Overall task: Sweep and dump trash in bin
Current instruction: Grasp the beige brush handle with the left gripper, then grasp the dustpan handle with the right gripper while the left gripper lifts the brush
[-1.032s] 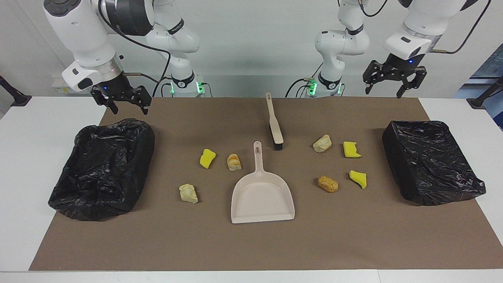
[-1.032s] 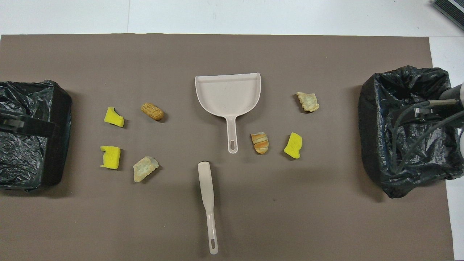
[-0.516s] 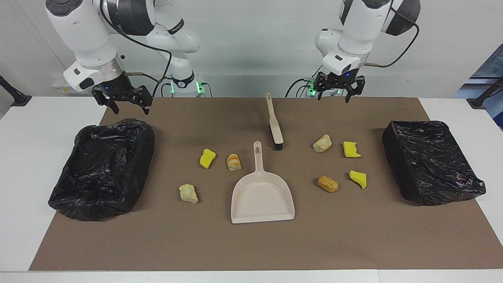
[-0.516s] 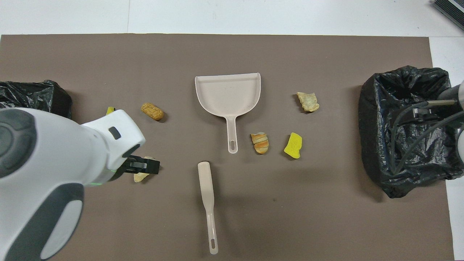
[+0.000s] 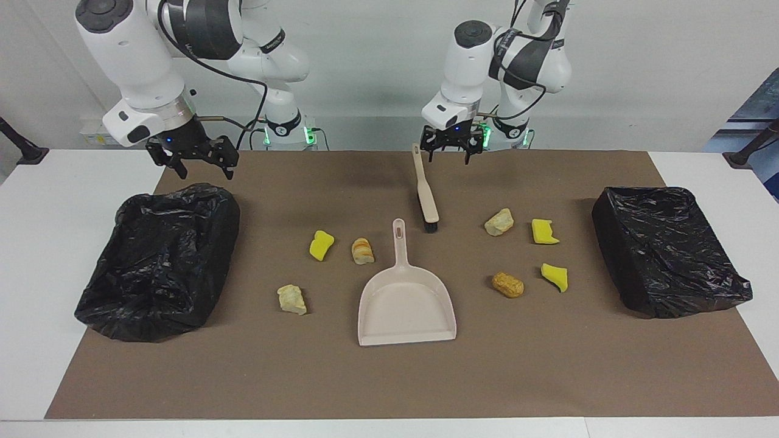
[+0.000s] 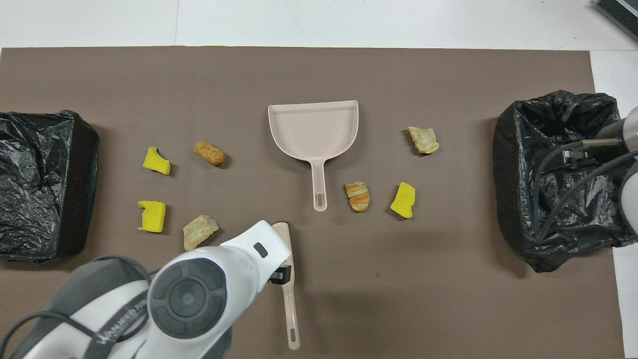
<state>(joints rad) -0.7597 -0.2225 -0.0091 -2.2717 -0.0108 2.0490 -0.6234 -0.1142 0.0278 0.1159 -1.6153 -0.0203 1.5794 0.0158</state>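
My right gripper takes hold of the dustpan by its narrow handle (image 6: pixel 319 186) next, since the dustpan's flat pan spreads far wider than the gripper's fingers.
Several pieces of trash lie on the brown mat on both sides of the beige dustpan (image 5: pixel 405 301): yellow sponge pieces (image 5: pixel 321 244) (image 5: pixel 543 232) (image 5: pixel 555 277) and bread-like lumps (image 5: pixel 362 250) (image 5: pixel 507 284). The beige brush (image 5: pixel 425 193) lies nearer to the robots than the dustpan, handle toward them. My left gripper (image 5: pixel 449 154) hangs open and empty above the brush. In the overhead view the left arm covers part of the brush (image 6: pixel 289 299). My right gripper (image 5: pixel 204 170) is open over a black-lined bin (image 5: pixel 158 255).
A second black-lined bin (image 5: pixel 666 249) stands at the left arm's end of the mat. The right arm's cable hangs over the first bin (image 6: pixel 553 179) in the overhead view. White table borders the mat (image 5: pixel 389 377).
The left arm has swung from above the bin at its end of the table to the middle, above the brush. The right gripper has barely shifted.
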